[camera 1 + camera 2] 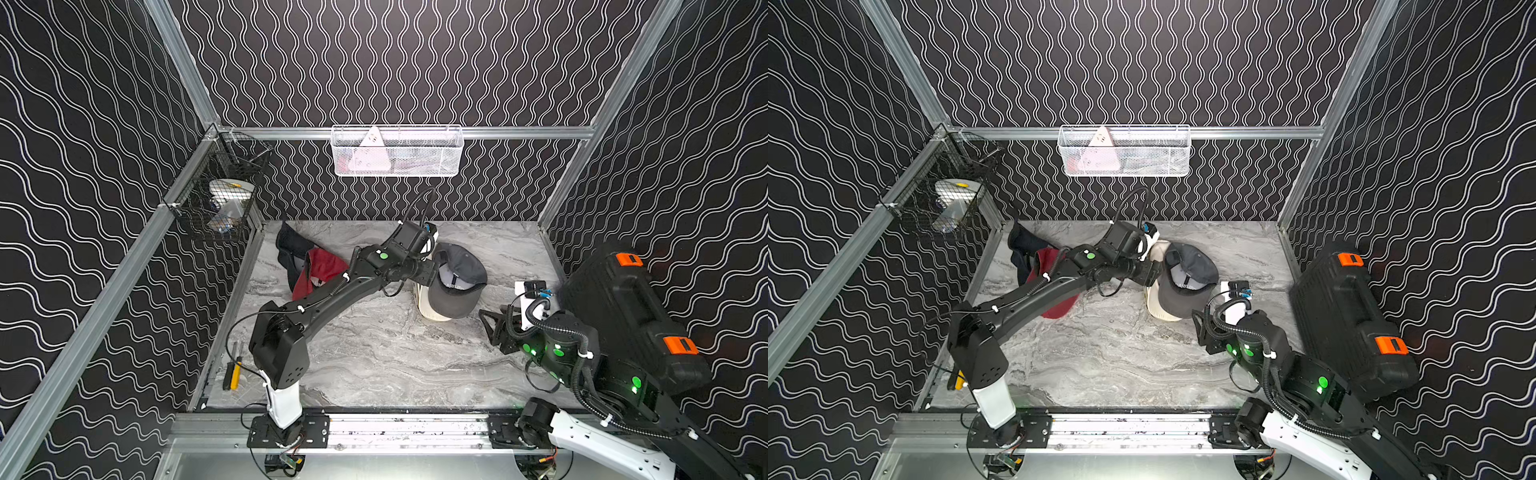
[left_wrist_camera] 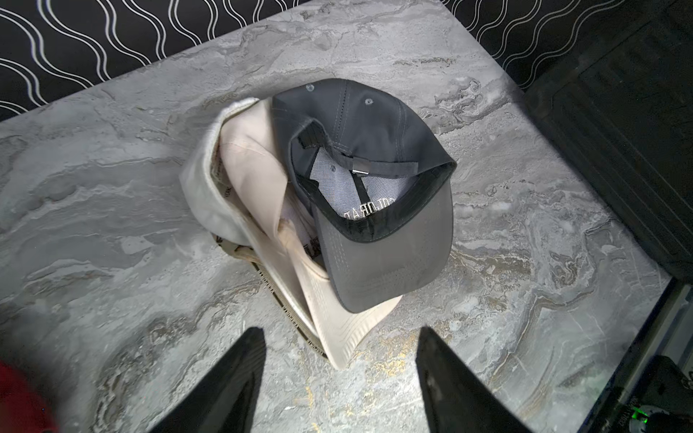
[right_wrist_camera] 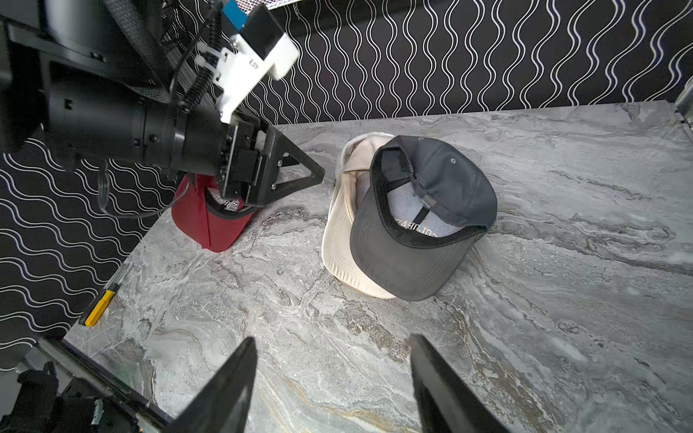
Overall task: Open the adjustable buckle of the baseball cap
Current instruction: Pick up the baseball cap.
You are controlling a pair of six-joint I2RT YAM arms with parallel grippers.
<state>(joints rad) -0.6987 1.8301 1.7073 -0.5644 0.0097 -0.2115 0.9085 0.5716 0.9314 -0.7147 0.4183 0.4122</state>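
The left gripper grabs the grey baseball cap [image 1: 457,282] by its side rim beside the cream cap next, leaving the cap's strap and buckle free to open.
A grey baseball cap [image 1: 457,282] [image 1: 1187,274] lies upside down at the middle back of the table, resting on a cream cap [image 2: 243,180]. Across the grey cap's rear opening runs its strap with a metal buckle [image 2: 362,167] [image 3: 427,202], which looks fastened. My left gripper [image 2: 339,331] [image 3: 318,174] hovers open just left of the two caps, holding nothing, with the cream brim's tip between its fingers' lines. In front and to the right of the caps, my right gripper [image 3: 332,339] [image 1: 488,326] stands open over bare table.
A red cap [image 1: 320,270] and a navy cap [image 1: 291,245] lie at the back left under the left arm. A black case [image 1: 623,307] fills the right side. A yellow-handled screwdriver [image 1: 232,370] lies at the left edge. Wire baskets [image 1: 220,195] [image 1: 397,151] hang on the walls.
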